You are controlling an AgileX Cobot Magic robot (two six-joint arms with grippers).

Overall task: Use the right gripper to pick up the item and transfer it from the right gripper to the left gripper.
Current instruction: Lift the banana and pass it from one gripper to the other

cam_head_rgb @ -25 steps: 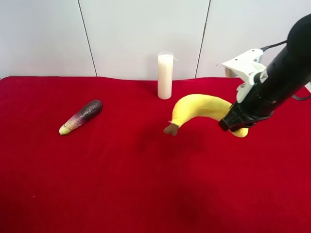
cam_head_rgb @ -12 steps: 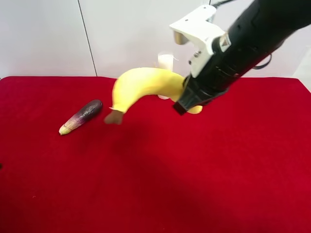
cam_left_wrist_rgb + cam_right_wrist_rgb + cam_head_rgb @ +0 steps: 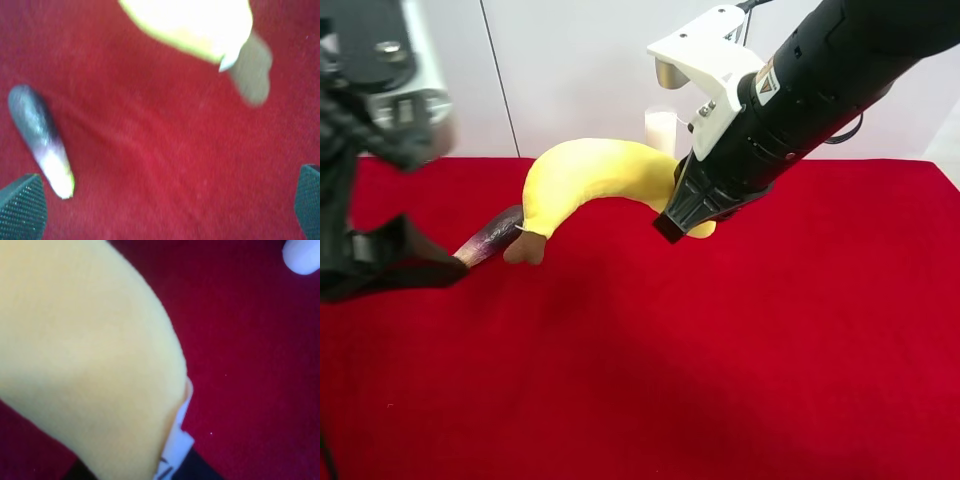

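Note:
My left gripper grabs the banana by its brown stem end [image 3: 533,232] next, since it hangs free and my right gripper already covers the thick end.
The yellow plush banana [image 3: 590,175] hangs in the air above the red cloth, its brown stem tip [image 3: 525,248] pointing down towards the exterior high view's left. My right gripper [image 3: 680,218], on the arm with the white bracket [image 3: 705,55], is shut on the banana's thick end. In the right wrist view the banana [image 3: 85,355] fills about the left half of the frame and its white tag [image 3: 175,445] shows. My left gripper [image 3: 410,262], blurred, is at the view's left, apart from the banana. In the left wrist view it [image 3: 165,210] is open and empty, with the banana [image 3: 195,25] ahead of it.
A purple eggplant [image 3: 495,232] lies on the red cloth [image 3: 720,380] just beside the left gripper; it also shows in the left wrist view [image 3: 37,135]. A white candle [image 3: 660,128] stands at the back, partly behind the right arm, and its end shows in the right wrist view [image 3: 302,255].
My right arm has lifted the banana and carried it towards the exterior high view's left. My left arm has come into view from that side.

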